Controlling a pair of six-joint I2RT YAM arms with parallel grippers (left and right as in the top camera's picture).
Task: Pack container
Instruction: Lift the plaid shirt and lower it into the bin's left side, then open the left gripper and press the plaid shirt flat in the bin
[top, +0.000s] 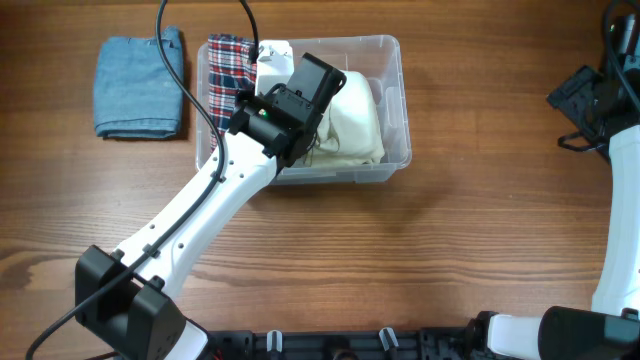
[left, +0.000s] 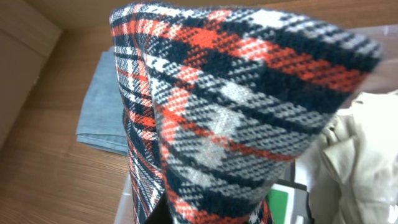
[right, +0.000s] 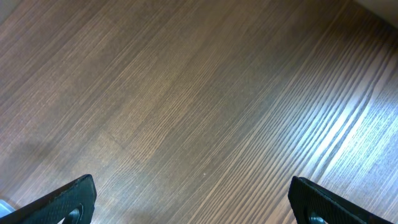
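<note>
My left gripper opens now, since the plaid garment's outer edge (top: 213, 82) stands inside the container's side (top: 203, 112) and the plaid garment would settle inside if released.
The clear plastic container (top: 398, 60) stands at the back middle of the table. A cream garment (top: 355, 120) lies in its right part and also shows in the left wrist view (left: 357, 149). A red, navy and white plaid garment (top: 228, 75) is at the container's left end. My left gripper (top: 262, 102) is over that end, shut on the plaid garment (left: 236, 106), which bulges up close and hides the fingers. My right gripper (right: 193, 199) is open and empty over bare wood at the far right (top: 580, 100).
A folded blue denim garment (top: 140, 85) lies on the table left of the container and shows in the left wrist view (left: 102, 115). A white part of my left gripper shows at the container's back rim. The left arm's black cable (top: 185, 90) crosses the denim.
</note>
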